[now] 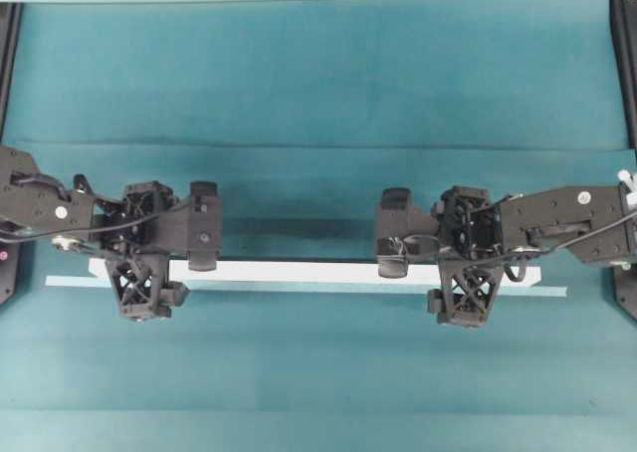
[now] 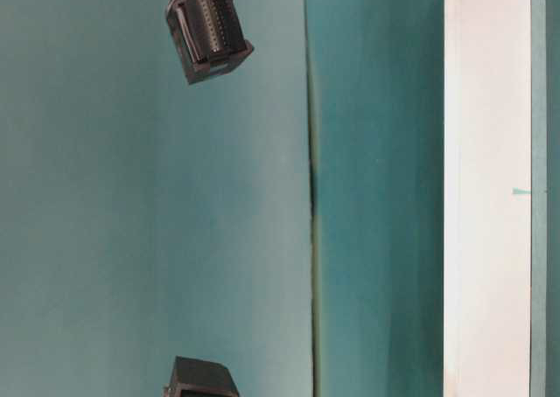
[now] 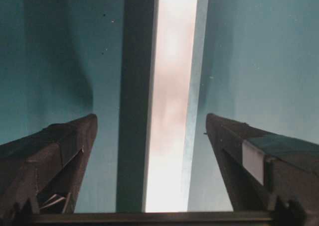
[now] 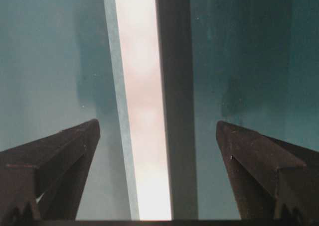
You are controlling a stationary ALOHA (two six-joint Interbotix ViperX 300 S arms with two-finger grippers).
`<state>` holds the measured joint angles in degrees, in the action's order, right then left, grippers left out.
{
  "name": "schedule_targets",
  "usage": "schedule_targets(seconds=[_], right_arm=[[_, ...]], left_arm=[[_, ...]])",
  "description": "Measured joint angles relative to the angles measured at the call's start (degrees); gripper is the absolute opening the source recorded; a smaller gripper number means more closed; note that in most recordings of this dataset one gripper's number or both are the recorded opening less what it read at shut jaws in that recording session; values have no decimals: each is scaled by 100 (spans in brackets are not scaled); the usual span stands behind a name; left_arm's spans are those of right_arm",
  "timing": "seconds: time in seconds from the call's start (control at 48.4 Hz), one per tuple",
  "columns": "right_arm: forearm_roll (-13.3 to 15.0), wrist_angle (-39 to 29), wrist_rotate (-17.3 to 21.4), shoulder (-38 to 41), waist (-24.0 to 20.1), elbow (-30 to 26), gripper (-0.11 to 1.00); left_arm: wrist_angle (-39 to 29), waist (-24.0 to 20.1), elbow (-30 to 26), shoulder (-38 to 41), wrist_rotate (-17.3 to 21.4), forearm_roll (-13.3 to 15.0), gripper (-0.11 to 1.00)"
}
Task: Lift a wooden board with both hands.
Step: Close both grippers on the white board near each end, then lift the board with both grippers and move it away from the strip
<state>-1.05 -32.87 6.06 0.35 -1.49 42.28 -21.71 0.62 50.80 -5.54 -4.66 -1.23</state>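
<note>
The right gripper should close on the white board, as its fingers reach down beside the board's long edges in the right wrist view.
The wooden board (image 1: 299, 271) is a long white plank lying flat across the teal table, with a thin pale teal strip (image 1: 299, 289) along its near edge. My left gripper (image 1: 205, 228) hovers open over its left part. In the left wrist view the board (image 3: 172, 111) runs straight between the spread fingers (image 3: 60, 156) of the gripper (image 3: 150, 117), touching neither. My right gripper (image 1: 395, 233) hovers open over the right part. There too the board (image 4: 144, 111) passes between the wide-apart fingers (image 4: 259, 161) of the gripper (image 4: 158, 123). The table-level view shows the board (image 2: 486, 196) on its side.
Black frame posts stand at the far left (image 1: 8, 54) and far right (image 1: 625, 64) edges. A dark shadow band (image 3: 134, 111) runs along the board's far side. The teal cloth (image 1: 318, 94) covers the table and has a crease across the back.
</note>
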Motion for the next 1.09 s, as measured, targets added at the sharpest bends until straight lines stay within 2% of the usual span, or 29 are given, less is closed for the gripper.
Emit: schedule_targets(seconds=[0.124,0.206,0.289,0.434,0.475,1.094], right_arm=[[0,62,-9,9,9,9,92],[0,97,0,26,9,9,84],[0,114,0,35,9,9,67],[-18,114,0,44,-9,9,26],[-9,105,9,44,-9,9,21],[-26,97,0,44,-9,9,21]], left_arm=[[-9,0,-9,-9,-9,0,93],[-18,0,-9,0,-18,0,84],[-18,0,0,0,-9,0,65],[-18,53,9,0,0,9,24],[-18,70,9,-9,26,0,17],[-9,62,9,-9,-26,0,17]])
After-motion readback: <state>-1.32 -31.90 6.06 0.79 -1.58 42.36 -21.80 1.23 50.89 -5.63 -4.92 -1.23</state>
